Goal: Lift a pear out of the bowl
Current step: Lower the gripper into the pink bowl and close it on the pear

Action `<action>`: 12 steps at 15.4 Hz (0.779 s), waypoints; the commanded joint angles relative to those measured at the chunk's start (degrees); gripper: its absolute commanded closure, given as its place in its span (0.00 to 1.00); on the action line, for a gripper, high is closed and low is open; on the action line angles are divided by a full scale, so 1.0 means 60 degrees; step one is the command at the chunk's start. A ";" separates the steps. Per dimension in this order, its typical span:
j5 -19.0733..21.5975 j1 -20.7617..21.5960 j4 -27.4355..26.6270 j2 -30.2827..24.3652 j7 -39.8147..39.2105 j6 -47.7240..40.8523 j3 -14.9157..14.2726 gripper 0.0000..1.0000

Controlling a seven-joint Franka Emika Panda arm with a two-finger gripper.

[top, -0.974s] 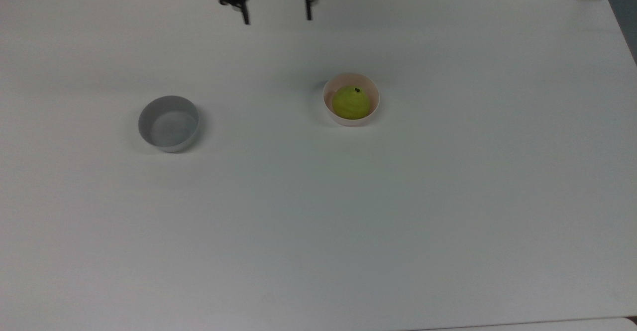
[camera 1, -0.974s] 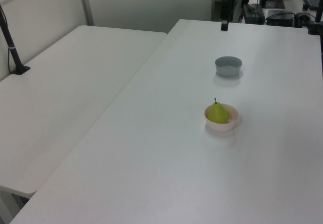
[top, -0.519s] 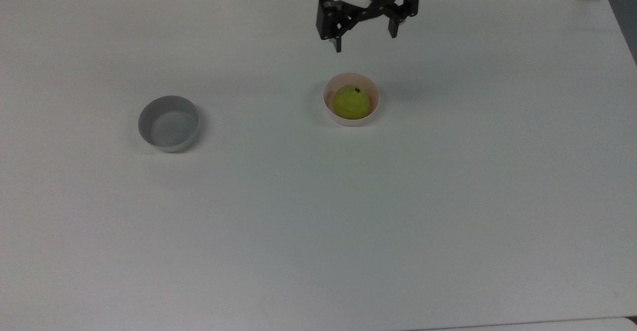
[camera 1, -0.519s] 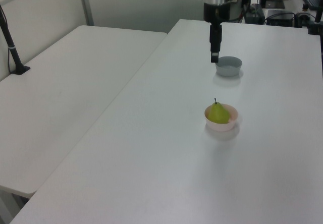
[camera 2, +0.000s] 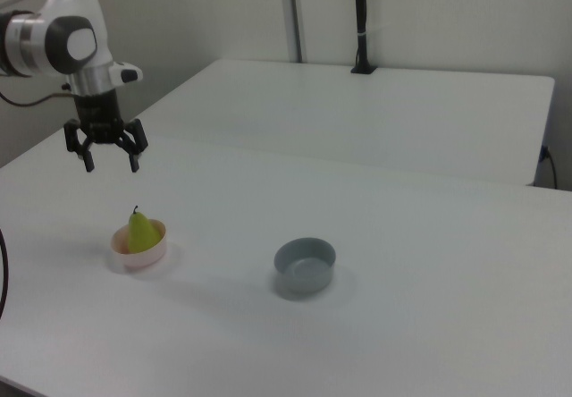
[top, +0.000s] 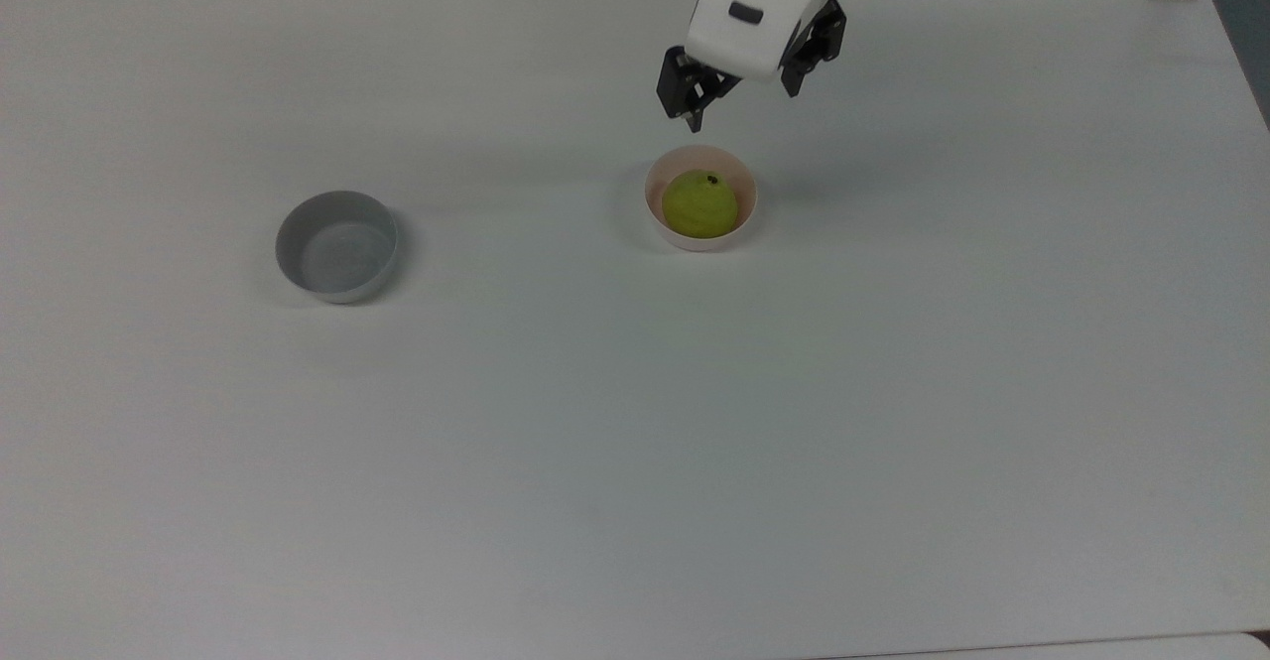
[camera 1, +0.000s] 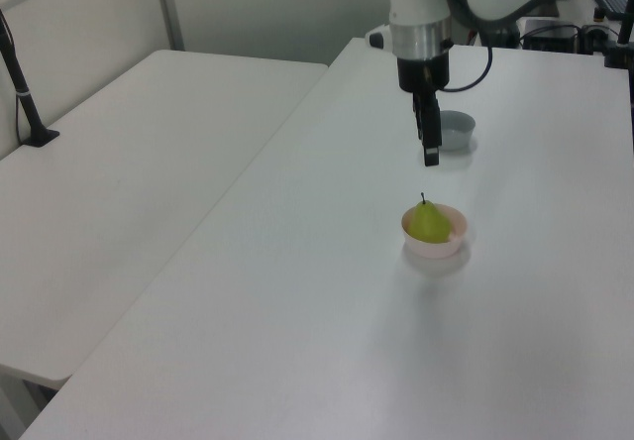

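My gripper will take hold of the yellow-green pear by its rounded body (camera 1: 430, 226) next, to lift the pear out of the pale pink bowl (camera 1: 433, 249).
A yellow-green pear (top: 700, 203) with a dark stem stands upright in the pale pink bowl (top: 652, 205) near the middle of the white table. The same pear (camera 1: 429, 223) (camera 2: 139, 232) and bowl (camera 1: 433, 249) (camera 2: 138, 258) appear in the left and right views. My gripper (top: 744, 109) hangs in the air above the table, just past the bowl's far rim in the top view, pointing down. In the right view the gripper (camera 2: 112, 166) is open and holds nothing, well above the pear. The left view has the gripper (camera 1: 430, 153) edge-on above the pear's stem.
An empty grey bowl (top: 337, 246) (camera 2: 305, 266) stands on the table at the top view's left, well apart from the pink bowl. A second white table (camera 1: 129, 163) adjoins at the left view's left. A black post (camera 2: 359, 21) rises at the back.
The gripper came in from the table's far edge, swung toward the top view's right, and dropped closer to the pink bowl. Pear and both bowls have not moved.
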 commanded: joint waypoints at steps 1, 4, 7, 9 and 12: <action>-0.0228 0.0027 -0.0672 0.0163 -0.0684 0.0631 -0.0012 0.02; -0.0477 0.0071 -0.0776 0.0514 -0.0728 0.1014 -0.0012 0.06; -0.0624 0.0115 -0.1185 0.0647 -0.0757 0.1772 -0.0012 0.09; -0.0697 0.0159 -0.1333 0.0807 -0.0757 0.2097 0.0002 0.09; -0.0902 0.0188 -0.1595 0.0910 -0.0903 0.2112 0.0031 0.09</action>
